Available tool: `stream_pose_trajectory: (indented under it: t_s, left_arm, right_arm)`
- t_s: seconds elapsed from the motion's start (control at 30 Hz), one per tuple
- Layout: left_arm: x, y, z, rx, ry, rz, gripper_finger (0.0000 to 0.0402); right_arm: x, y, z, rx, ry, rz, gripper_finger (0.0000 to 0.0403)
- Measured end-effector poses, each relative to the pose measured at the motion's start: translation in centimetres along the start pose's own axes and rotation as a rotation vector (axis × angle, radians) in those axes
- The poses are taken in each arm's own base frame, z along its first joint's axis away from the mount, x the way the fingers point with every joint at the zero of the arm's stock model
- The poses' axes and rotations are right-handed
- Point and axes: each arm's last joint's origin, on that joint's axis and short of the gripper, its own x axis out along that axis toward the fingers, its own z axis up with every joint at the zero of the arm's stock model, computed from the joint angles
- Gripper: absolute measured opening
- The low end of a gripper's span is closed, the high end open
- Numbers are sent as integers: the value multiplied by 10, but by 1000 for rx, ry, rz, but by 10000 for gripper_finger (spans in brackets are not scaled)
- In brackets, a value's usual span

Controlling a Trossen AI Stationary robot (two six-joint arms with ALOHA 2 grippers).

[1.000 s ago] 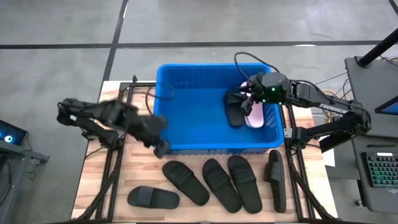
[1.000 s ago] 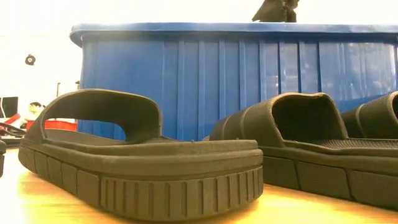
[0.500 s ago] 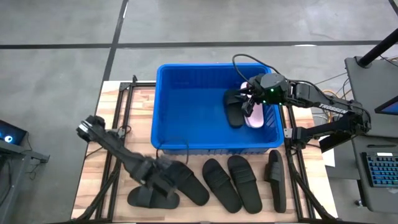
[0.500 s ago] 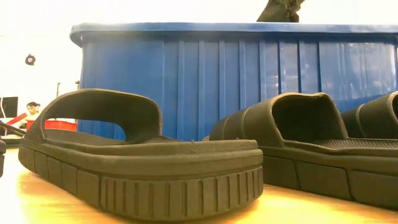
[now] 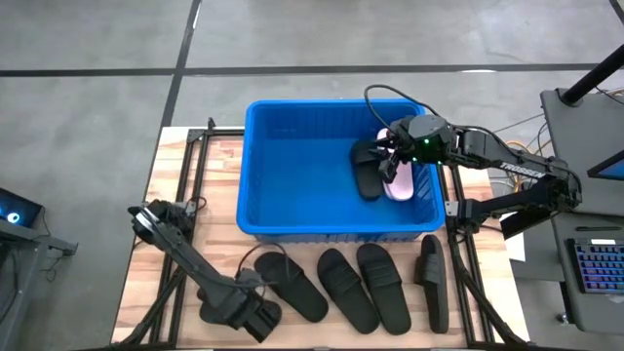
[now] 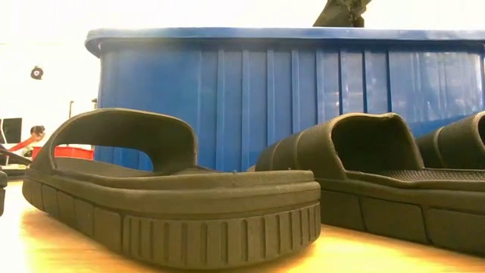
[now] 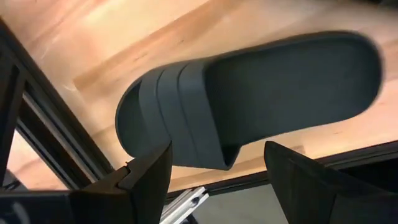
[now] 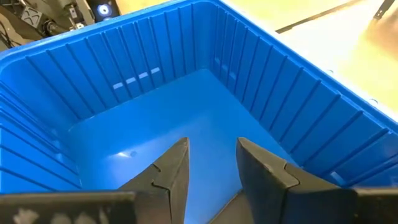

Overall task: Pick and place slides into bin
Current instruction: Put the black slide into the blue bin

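Note:
The black slide should go off the table into the blue bin, so my left gripper should next grab it by its ribbed strap (image 7: pixel 180 118) to lift it.
Several black slides lie sole-down on the wooden table in front of the blue bin (image 5: pixel 255 166). My left gripper (image 5: pixel 252 314) is open, low over the near-left black slide (image 5: pixel 216 310). In the left wrist view its fingers stand apart just short of that slide's ribbed strap (image 7: pixel 180 118). My right gripper (image 5: pixel 393 158) is open above the bin's right part. One black slide (image 5: pixel 368 174) and one pale pink slide (image 5: pixel 401 183) lie on the bin floor below it. The right wrist view shows the bin's ribbed inner walls (image 8: pixel 93 74).
The other black slides (image 5: pixel 291 285) (image 5: pixel 347 289) (image 5: pixel 384 287) (image 5: pixel 433 283) lie in a row between the bin and the table's near edge. Dark frame rails (image 5: pixel 180 253) run along the table's left and right sides. The low view shows several slides (image 6: pixel 174 205) (image 6: pixel 379 178) before the bin wall (image 6: pixel 288 98).
My left gripper has swung from the bin's near-left corner toward the table's near edge and has come down over the near-left black slide. No slide has moved.

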Motion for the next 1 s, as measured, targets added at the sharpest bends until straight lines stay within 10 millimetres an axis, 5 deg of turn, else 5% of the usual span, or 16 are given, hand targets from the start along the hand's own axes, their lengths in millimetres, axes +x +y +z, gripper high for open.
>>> stream_pose_trajectory:
  t_s: [0.7, 1.0]
  left_arm:
    - [66, -23, -5, -71, 15, 253, 235]
    - [59, -14, -5, -13, 0, 309, 152]
  right_arm:
    - [0, 0, 0, -10, 1, 7, 114]
    - [0, 0, 0, -25, 1, 7, 114]
